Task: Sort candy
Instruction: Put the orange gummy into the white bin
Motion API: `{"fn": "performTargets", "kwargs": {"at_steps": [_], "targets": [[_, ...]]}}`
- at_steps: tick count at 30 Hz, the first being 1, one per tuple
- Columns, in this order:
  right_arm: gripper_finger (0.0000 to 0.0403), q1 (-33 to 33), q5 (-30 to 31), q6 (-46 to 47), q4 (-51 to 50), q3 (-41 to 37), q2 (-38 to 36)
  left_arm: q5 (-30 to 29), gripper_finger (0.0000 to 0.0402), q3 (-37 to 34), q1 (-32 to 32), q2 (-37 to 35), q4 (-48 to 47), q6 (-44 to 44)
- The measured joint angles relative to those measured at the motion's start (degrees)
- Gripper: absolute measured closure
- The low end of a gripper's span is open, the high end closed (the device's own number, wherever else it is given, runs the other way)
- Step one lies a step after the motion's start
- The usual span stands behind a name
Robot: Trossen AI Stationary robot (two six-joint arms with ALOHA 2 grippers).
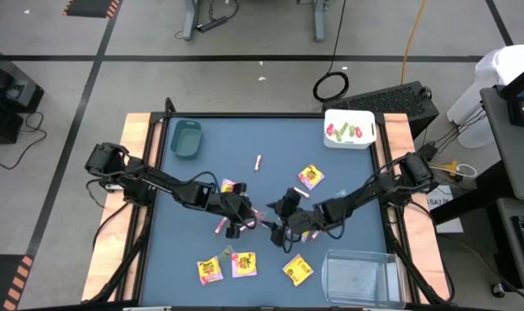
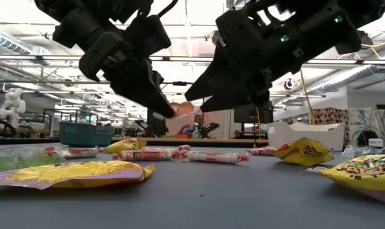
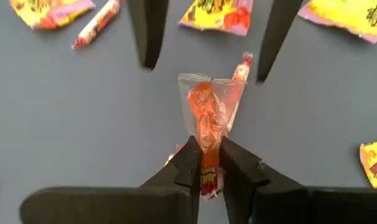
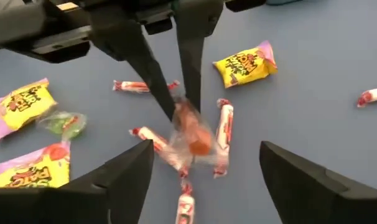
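Next, the right gripper grabs the clear-wrapped candy by its orange body [image 4: 200, 144], to sort the candy into the white bin.
My left gripper [image 3: 207, 168] is shut on one candy, a clear-wrapped orange-red piece [image 3: 206, 118], held above the middle of the blue table [image 1: 271, 190]. My right gripper [image 4: 216, 168] faces it from the table's right side and is open. Its two fingers [image 3: 148, 37] stand on either side of the candy's far end without touching it. The low view shows both grippers tip to tip above the table, with the candy [image 2: 180, 109] between them. Other candy lies on the table: yellow packets [image 1: 310, 176] and pink-white sticks [image 4: 224, 134]. My left gripper pinches the candy's wrapper near one end [image 3: 207, 155] between its two fingertips. The fingers slant down from the table's left side. The wrapper's wide clear end [image 3: 211, 84] sticks out beyond the fingertips toward the right gripper. The candy is lifted clear of the table.
A teal bin [image 1: 186, 138] stands at the far left. A white bin [image 1: 349, 128] holding green and red pieces is at the far right, and a clear bin [image 1: 359, 276] at the near right. More yellow packets [image 1: 210, 270] lie near the front edge.
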Motion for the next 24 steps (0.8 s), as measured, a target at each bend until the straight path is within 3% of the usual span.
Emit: {"fn": "performTargets", "kwargs": {"at_steps": [5, 9, 20, 24], "targets": [[0.0117, -2.23, -7.45, -3.80, 2.56, 0.00, 0.00, -0.05, 0.0350, 0.50, 0.00, 0.00, 0.10, 1.62], [0.0142, -3.81, -10.26, -4.88, 3.30, 0.02, -0.02, -1.32, 0.0350, 0.53, 0.00, 0.00, 0.51, 3.06], [0.0294, -6.66, -13.51, -4.60, 3.00, 0.02, -0.01, -3.01, 0.0350, 0.55, 0.11, 0.00, 0.55, 3.59], [0.0332, -7.08, -13.67, -4.79, 2.89, 0.02, 0.00, -4.18, 0.0350, 0.55, 0.11, 0.00, 0.62, 3.42]]}}
